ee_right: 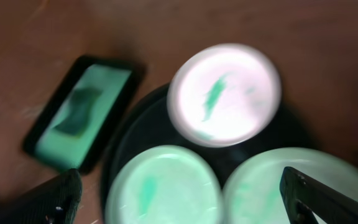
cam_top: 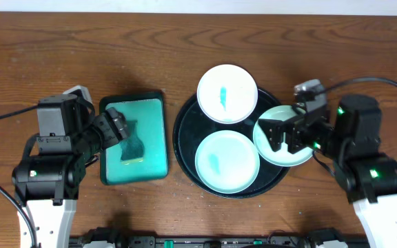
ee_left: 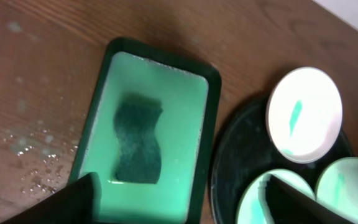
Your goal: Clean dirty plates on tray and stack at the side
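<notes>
My right gripper should next grab the rim of the near mint plate beside the third plate. The mint plate's flat side then stays open for the sponge.
Three dirty plates lie on the black round tray. One white plate with a teal smear is at the tray's far side. A mint plate is at the near side. A third plate overhangs the tray's right rim, partly under my right gripper. The right gripper is open above it. My left gripper is open above the dark sponge in the teal rectangular tray. In the right wrist view the plates are blurred.
Water droplets speckle the wooden table left of the sponge tray. The sponge tray lies just left of the black tray. Cables run along both outer sides of the table.
</notes>
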### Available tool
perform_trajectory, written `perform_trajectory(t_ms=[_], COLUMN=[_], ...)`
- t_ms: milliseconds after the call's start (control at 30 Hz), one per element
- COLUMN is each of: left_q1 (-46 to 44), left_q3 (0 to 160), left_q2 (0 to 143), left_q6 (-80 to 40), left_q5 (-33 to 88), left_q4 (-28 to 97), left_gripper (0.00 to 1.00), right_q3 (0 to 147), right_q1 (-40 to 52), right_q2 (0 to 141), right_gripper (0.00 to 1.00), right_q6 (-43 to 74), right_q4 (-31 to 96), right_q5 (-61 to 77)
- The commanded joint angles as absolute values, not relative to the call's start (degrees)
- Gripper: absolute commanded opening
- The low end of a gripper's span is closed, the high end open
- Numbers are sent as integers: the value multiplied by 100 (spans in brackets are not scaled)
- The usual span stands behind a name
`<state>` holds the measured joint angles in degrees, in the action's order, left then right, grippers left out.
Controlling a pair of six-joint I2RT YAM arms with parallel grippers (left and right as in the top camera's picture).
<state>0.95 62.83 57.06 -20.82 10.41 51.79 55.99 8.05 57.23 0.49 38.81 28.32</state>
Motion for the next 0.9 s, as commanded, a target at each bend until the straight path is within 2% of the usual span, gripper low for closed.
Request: perform_trajectory(t_ms=[0,100,167,300,367,433,700,867], left_q1=[67,67,67,67,67,67,67,64], left_q3=[6447,6434,6434,6434,6431,6429,6390,6313], left_q2=[5723,5723,5723,5723,5723,5725,5898,6329], left_q6=[-1973,-1973,-1973,-1975,-1970,-1970,-1857,-1839], left_q5=[1306,1304,1286,1313,1308,1308,1236,1238], left_q4=[5430,5638,5658,5686,5699,5704,5920,5996], left_gripper=[98,98,98,98,98,98,99,92], right_q3=[5699,5695,5684,5516,5323,5107,4397,4204], right_q1=[829,845,910,1177,1347,1470,1660,1660], right_q2=[6136,6493,6755,7249,7511,7736,8444,8676], right_gripper=[99,98,92,64,55,53,35,15], right_q6=[255,290,521,895,1085,1323,1699,1715], right_q4=[4047,4486,4888,5408,5470,5419,4600,3942], right_q5=[3701,3208,2641,1986,1839,1612,1525,1511])
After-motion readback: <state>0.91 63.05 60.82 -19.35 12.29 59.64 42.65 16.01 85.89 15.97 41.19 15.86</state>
